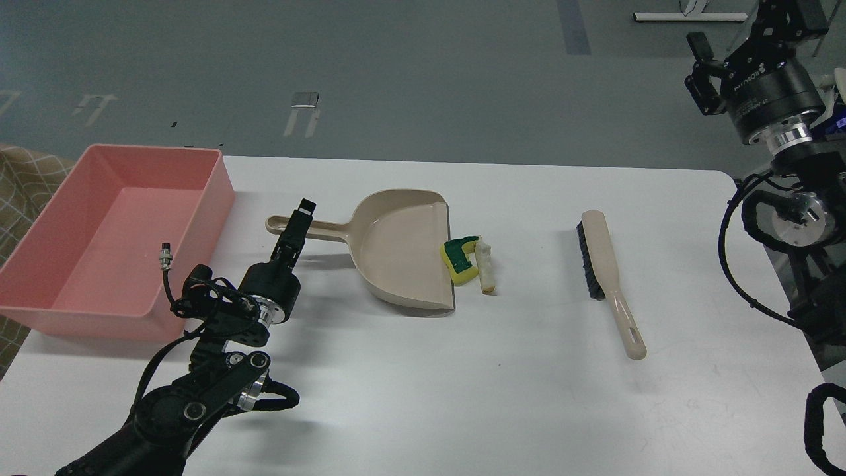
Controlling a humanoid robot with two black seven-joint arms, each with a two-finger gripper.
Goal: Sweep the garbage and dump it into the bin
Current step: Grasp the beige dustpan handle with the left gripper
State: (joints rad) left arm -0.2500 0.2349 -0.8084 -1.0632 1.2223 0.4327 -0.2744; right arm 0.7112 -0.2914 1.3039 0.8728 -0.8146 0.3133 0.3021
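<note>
The robot's right gripper will next grab the beige brush by its handle (624,321), so the brush's black bristles stay free to sweep the garbage.
The garbage lies on the white table just right of the dustpan mouth: a yellow sponge piece with a green top (461,259) and a whitish wedge with a tan edge (486,267), touching each other. The beige long-handled dustpan (403,254) lies flat, its handle (324,229) pointing left. The pink bin (223,192) stands at the left edge of the table and looks empty. My left gripper (301,218) is over the left part of the dustpan handle, seen narrow and dark, so its fingers cannot be told apart. My right gripper (695,71) is raised at the far right, off the table, open and empty.
A beige hand brush with black bristles (605,271) lies right of the garbage, its handle toward me. The table's far edge (462,164) runs behind the dustpan. A checked cloth (20,192) shows left of the bin.
</note>
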